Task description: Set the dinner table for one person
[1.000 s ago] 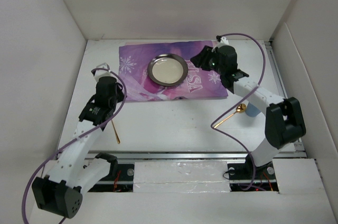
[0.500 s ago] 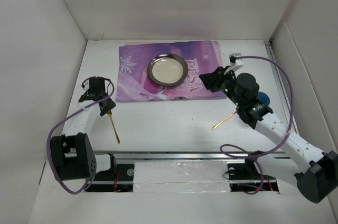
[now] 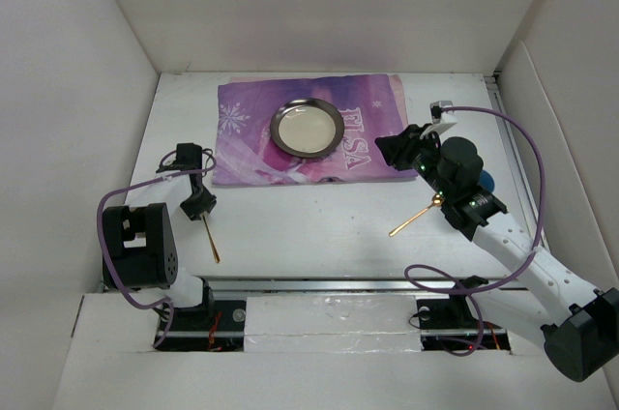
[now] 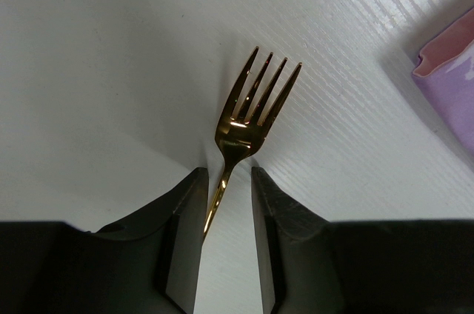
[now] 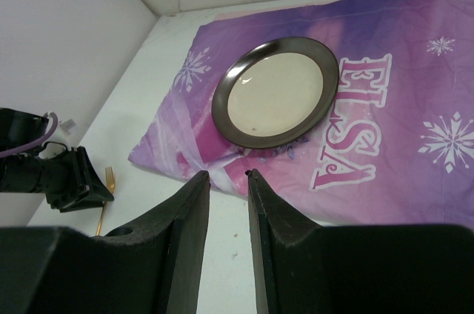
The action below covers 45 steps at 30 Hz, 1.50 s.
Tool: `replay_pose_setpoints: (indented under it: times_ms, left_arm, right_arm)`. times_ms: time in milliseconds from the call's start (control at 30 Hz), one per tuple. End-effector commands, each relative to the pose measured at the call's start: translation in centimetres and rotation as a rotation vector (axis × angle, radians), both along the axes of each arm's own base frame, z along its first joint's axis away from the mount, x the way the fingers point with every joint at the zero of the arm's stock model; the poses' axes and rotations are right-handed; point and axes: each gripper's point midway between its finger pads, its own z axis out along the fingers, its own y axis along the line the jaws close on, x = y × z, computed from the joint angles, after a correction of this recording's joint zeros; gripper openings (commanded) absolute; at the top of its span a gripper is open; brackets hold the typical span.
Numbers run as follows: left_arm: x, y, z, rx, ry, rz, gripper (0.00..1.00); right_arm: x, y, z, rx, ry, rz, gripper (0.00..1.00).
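Note:
My left gripper is ready to close on the gold fork, as both fingers meet their shadows on the table, on either side of the fork's neck (image 4: 227, 169).
The white dinner table (image 3: 319, 226) carries a purple printed mat (image 3: 372, 154) with a dark-rimmed plate (image 3: 307, 129) on it. A gold fork (image 3: 211, 241) lies left of the mat. Its tines (image 4: 259, 88) point away from my left gripper (image 4: 224, 173), which is open and low over the table, with the handle running between the jaws close to the left finger. In the top view the left gripper (image 3: 200, 207) covers the fork's head. My right gripper (image 5: 227, 175) is open and empty above the mat's near edge; from above the right gripper (image 3: 398, 149) is at the mat's right end.
A gold spoon (image 3: 414, 219) lies on the table under my right arm. Beside it a blue object (image 3: 486, 181) shows only partly behind the arm. White walls close the table in on the left, back and right. Purple cables loop from both arms.
My left arm has folded back and its gripper has dropped over the fork's handle near the neck and opened. My right arm swung from over the mat to its right end, jaws narrower.

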Motion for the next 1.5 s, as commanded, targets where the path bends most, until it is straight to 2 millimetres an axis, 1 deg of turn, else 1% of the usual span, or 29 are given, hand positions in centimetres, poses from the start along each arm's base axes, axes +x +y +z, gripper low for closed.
replay_pose_setpoints:
  times_ms: [0,100,133,200,300,467,567,667,733,800,833,900,933,967,1000,1033,1067,1100,1133,1167,1200,1233,1267,1300,1333,1367,1400,1433,1467]
  left_arm:
    - [-1.6,-0.7,-1.4,-0.002,0.079,-0.021,0.25]
    - [-2.1,-1.1,-2.5,-0.01,0.13,-0.036,0.17]
    - [-2.1,-1.1,-2.6,-0.013,0.135,-0.038,0.12]
    - [-2.0,-1.2,-2.5,-0.016,0.123,-0.039,0.1]
    - [-1.8,-1.4,-2.2,-0.016,0.105,-0.05,0.01]
    - [-1.4,-1.8,-1.9,-0.034,0.087,-0.069,0.0]
    - [-0.3,-2.4,-0.5,-0.061,0.013,-0.103,0.0]
    - [2.0,-2.7,3.3,-0.067,-0.133,-0.14,0.0]
    - [3.9,-2.5,7.5,-0.042,-0.254,-0.166,0.0]
    - [4.7,-2.6,10.5,-0.035,-0.338,-0.191,0.0]
    - [5.8,-2.7,12.6,-0.03,-0.398,-0.195,0.0]
    - [7.2,-3.0,14.4,-0.02,-0.447,-0.211,0.0]
    - [8.5,-3.4,16.0,-0.015,-0.488,-0.227,0.0]
    - [9.5,-3.9,16.6,-0.034,-0.509,-0.25,0.0]
    - [10.6,-4.1,15.7,-0.048,-0.478,-0.262,0.0]
    - [12.1,-4.7,17.0,-0.047,-0.504,-0.293,0.0]
    - [13.3,-5.2,17.1,-0.045,-0.503,-0.326,0.0]
    - [14.4,-5.4,14.7,-0.039,-0.421,-0.335,0.0]
    - [16.4,-5.8,16.4,-0.018,-0.449,-0.346,0.0]
    - [17.1,-6.6,16.2,0.022,-0.424,-0.382,0.0]
    - [19.1,-7.3,13.9,0.018,-0.358,-0.399,0.0]
    - [19.9,-7.4,15.3,0.021,-0.395,-0.398,0.0]
    - [20.5,-8.8,15.5,-0.007,-0.399,-0.44,0.0]
    - [21.4,-8.9,13.7,-0.011,-0.359,-0.445,0.0]
    - [22.7,-9.6,15.0,0.002,-0.391,-0.46,0.0]
    - [23.1,-8.9,14.9,0.038,-0.37,-0.447,0.0]
    - [23.6,-9.2,13.0,0.053,-0.324,-0.472,0.0]
    - [24.7,-9.9,14.0,0.065,-0.346,-0.489,0.0]
    - [24.7,-9.6,13.8,0.078,-0.32,-0.498,0.0]
  right_arm:
    - [-0.1,0.0,1.1,0.005,-0.042,0.013,0.33]
    - [0.0,-0.6,1.3,0.008,-0.05,-0.01,0.33]
    - [0.2,-0.9,1.4,0.009,-0.052,-0.022,0.33]
    - [0.2,-0.9,1.2,0.007,-0.048,-0.022,0.33]
    - [0.4,-1.2,0.9,0.002,-0.04,-0.031,0.34]
    - [0.9,-2.2,0.9,0.009,-0.034,-0.067,0.34]
    - [0.7,-2.2,0.9,0.011,-0.035,-0.062,0.34]
    - [0.9,-2.0,0.6,0.009,-0.032,-0.053,0.34]
    - [1.0,-1.6,0.3,0.008,-0.022,-0.035,0.34]
    - [1.2,-1.4,0.2,0.008,-0.021,-0.03,0.34]
    - [1.2,-1.4,0.2,0.005,-0.021,-0.031,0.34]
    - [1.4,-1.5,0.1,0.005,-0.019,-0.041,0.34]
    - [1.4,-1.5,0.1,0.003,-0.02,-0.041,0.34]
    - [1.5,-1.5,0.1,0.005,-0.02,-0.041,0.34]
    - [1.5,-1.4,-0.1,0.005,-0.015,-0.038,0.35]
    - [1.6,-1.3,-0.1,0.005,-0.015,-0.032,0.35]
    - [1.6,-1.2,-0.3,0.003,-0.013,-0.03,0.35]
    - [1.6,-1.2,-0.3,0.001,-0.013,-0.031,0.35]
    - [1.7,-1.3,-0.5,0.001,-0.007,-0.036,0.35]
    - [1.7,-1.3,-0.4,0.002,-0.013,-0.036,0.34]
    - [1.6,-1.0,-0.7,-0.004,-0.01,-0.03,0.34]
    - [1.7,-1.0,-0.7,-0.004,-0.01,-0.031,0.34]
    - [1.6,-1.0,-0.7,-0.006,-0.013,-0.03,0.34]
    - [1.4,-0.7,-0.7,-0.006,-0.016,-0.02,0.34]
    - [1.5,-0.8,-0.6,-0.005,-0.019,-0.025,0.34]
    - [1.4,-0.5,-0.7,-0.004,-0.019,-0.02,0.35]
    - [1.4,-0.5,-0.7,-0.007,-0.02,-0.022,0.34]
    - [1.4,-0.2,-0.9,-0.013,-0.015,-0.014,0.35]
    - [1.4,-0.2,-1.0,-0.012,-0.013,-0.015,0.35]
